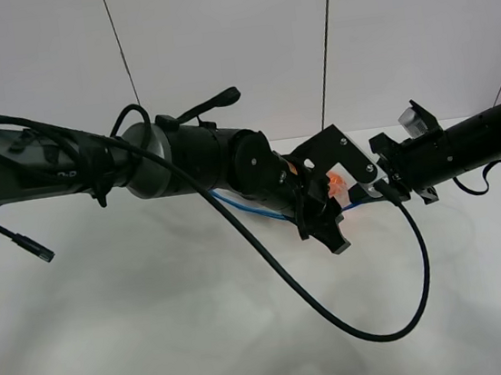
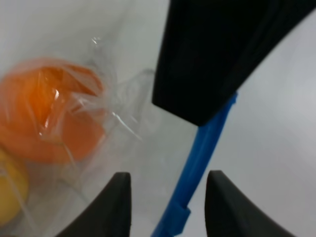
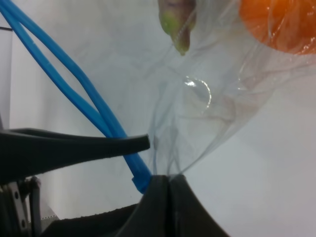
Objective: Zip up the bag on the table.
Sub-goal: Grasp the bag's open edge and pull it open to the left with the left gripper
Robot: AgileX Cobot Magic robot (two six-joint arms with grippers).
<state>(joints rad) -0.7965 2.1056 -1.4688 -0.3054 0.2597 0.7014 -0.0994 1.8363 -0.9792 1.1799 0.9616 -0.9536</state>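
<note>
My left gripper is ready to close. Closing now would hold the zipper slider (image 2: 176,217). Its fingers reach beyond the slider on either side, and the blue zipper strip (image 2: 197,158) runs ahead.
The bag (image 2: 123,103) of clear crinkly plastic lies on the white table (image 1: 158,327), mostly hidden under both arms in the exterior high view, where only an orange patch (image 1: 333,183) and a piece of its blue zipper strip (image 1: 246,206) show. My left gripper (image 2: 168,175) is open, its fingers (image 2: 118,202) straddling the zipper strip (image 2: 197,158); the orange (image 2: 49,108) and yellow pear (image 2: 10,192) lie beside it. My right gripper (image 3: 169,183) is shut on the bag's plastic by the strip's end (image 3: 140,180). The strip's two strands (image 3: 64,84) run together there and stand apart farther along. The eggplant's tip (image 3: 177,24) shows.
A black cable (image 1: 386,322) loops from the left arm over the table in front of the bag. Another loose cable end (image 1: 29,244) hangs at the left. The two grippers (image 1: 324,224) (image 1: 375,192) are close together at the table's middle back.
</note>
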